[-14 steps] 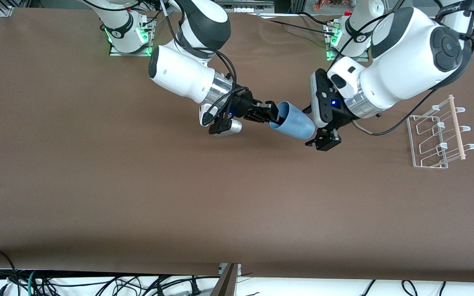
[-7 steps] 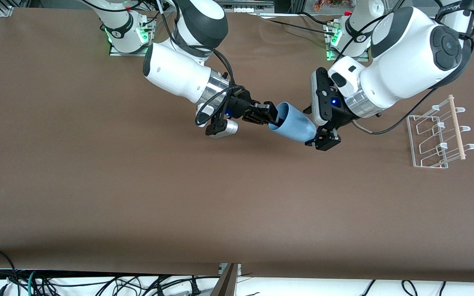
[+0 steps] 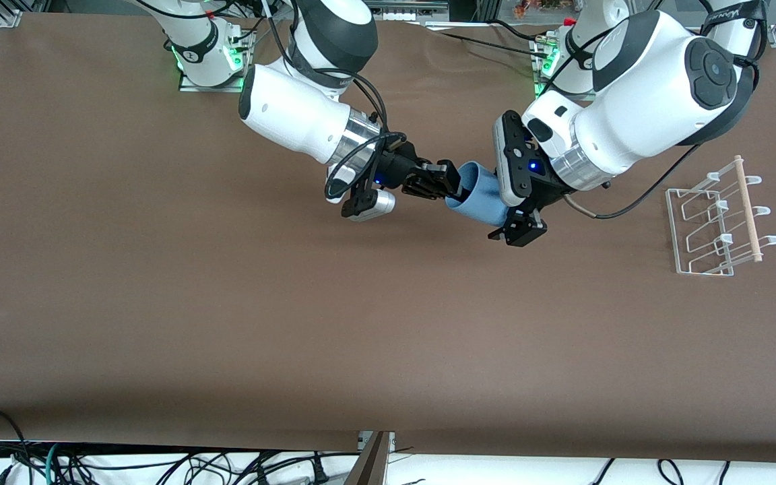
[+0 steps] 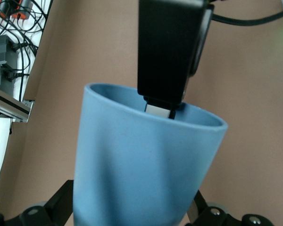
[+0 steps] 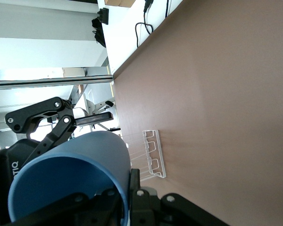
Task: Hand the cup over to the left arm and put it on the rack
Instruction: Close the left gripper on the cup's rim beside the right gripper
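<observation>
My left gripper should close now and would hold the light-blue cup (image 3: 479,199) (image 4: 146,160), because my fingertips are on either side of the cup.
The light-blue cup (image 3: 479,199) is held tilted in the air over the table's middle, between the two arms. My right gripper (image 3: 452,188) is shut on its rim, one finger inside and one outside, as the right wrist view (image 5: 127,188) shows on the cup (image 5: 70,179). My left gripper (image 3: 489,205) is open around the cup's base end, one finger on each side. In the left wrist view the cup (image 4: 146,160) fills the gap of the left gripper (image 4: 132,207). The white wire rack (image 3: 718,222) stands at the left arm's end of the table.
The brown table (image 3: 226,303) spreads wide nearer the front camera. The rack also shows in the right wrist view (image 5: 151,155). Cables hang along the table's near edge (image 3: 159,465).
The left gripper has moved toward the right arm, so its open fingers now straddle the cup's base end. The right gripper still holds the rim and has shifted only slightly.
</observation>
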### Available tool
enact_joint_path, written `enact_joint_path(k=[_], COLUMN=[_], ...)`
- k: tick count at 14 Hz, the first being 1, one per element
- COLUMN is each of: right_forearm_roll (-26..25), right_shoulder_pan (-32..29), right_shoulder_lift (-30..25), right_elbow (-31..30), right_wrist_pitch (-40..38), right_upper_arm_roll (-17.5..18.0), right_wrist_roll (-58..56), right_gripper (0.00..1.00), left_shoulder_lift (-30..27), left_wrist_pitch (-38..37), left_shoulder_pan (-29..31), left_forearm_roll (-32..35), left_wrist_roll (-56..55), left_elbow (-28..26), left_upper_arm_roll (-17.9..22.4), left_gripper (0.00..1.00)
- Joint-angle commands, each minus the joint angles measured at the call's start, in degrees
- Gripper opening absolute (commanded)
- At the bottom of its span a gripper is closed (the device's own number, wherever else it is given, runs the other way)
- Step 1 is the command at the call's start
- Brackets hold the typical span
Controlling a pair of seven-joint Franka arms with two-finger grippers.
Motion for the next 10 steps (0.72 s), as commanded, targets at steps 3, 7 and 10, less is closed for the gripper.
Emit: enact_joint_path(k=[3,7,10], right_forearm_roll=[0.9,0.9,0.6], right_shoulder_pan=[1.1,1.1,1.1], right_shoulder_lift=[-0.4,-0.4,-1.0], right_elbow=[1.1,1.1,1.1], right_wrist_pitch=[0.7,0.6,0.7], right_upper_arm_roll=[0.4,0.4,0.3], right_wrist_roll=[0.4,0.2,0.1], right_gripper=[0.0,0.0,1.0], left_shoulder_lift=[0.5,1.5,1.5], left_wrist_pitch=[0.9,0.8,0.5], left_shoulder_pan=[-0.3,-0.3,-0.3], left_forearm_roll=[0.3,0.0,0.2], left_wrist_roll=[-1.4,-3.1,-3.0], left_elbow=[-0.1,0.2,1.6], left_upper_arm_roll=[-0.3,-0.3,-0.3], left_gripper=[0.38,0.0,0.0])
